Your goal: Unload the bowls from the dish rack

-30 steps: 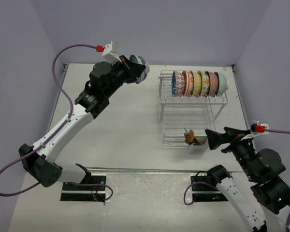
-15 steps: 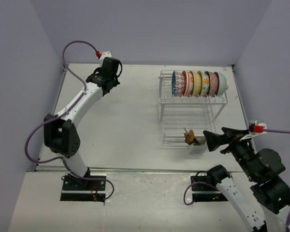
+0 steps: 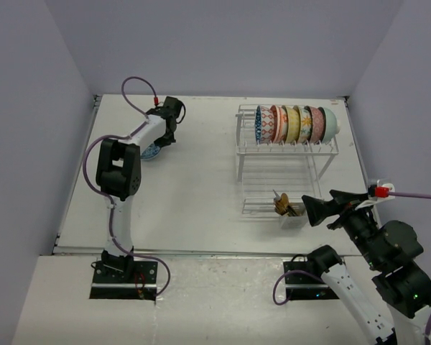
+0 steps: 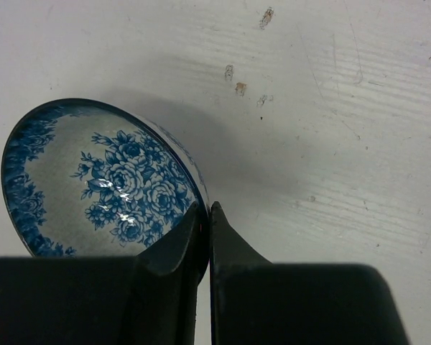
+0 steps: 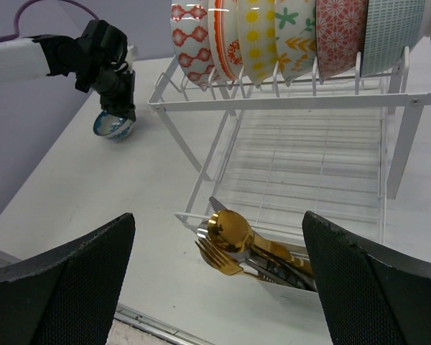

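Note:
My left gripper is close above flat, empty table with the blue floral bowl (image 3: 150,152), so it needs to open now. The bowl would end up on the white table.
My left gripper (image 3: 158,144) is shut on the rim of a blue floral bowl (image 3: 150,152) at the far left of the table. In the left wrist view the bowl (image 4: 100,180) is tilted, low over or touching the white tabletop, with both fingertips (image 4: 217,215) pinching its right rim. It also shows in the right wrist view (image 5: 113,127). Several patterned bowls (image 3: 294,123) stand on edge in the top tier of the white wire dish rack (image 3: 280,169), also seen in the right wrist view (image 5: 294,32). My right gripper (image 3: 310,207) is open and empty, near the rack's front.
A small white caddy (image 3: 291,212) with gold cutlery (image 5: 251,241) hangs at the rack's front right corner, just ahead of my right gripper (image 5: 215,287). The rack's lower tier (image 5: 309,172) holds nothing. Walls close off the table at left, back and right.
My left arm has swung down and left from holding the blue bowl high in the air; the bowl is now down at the tabletop. The right arm has not moved.

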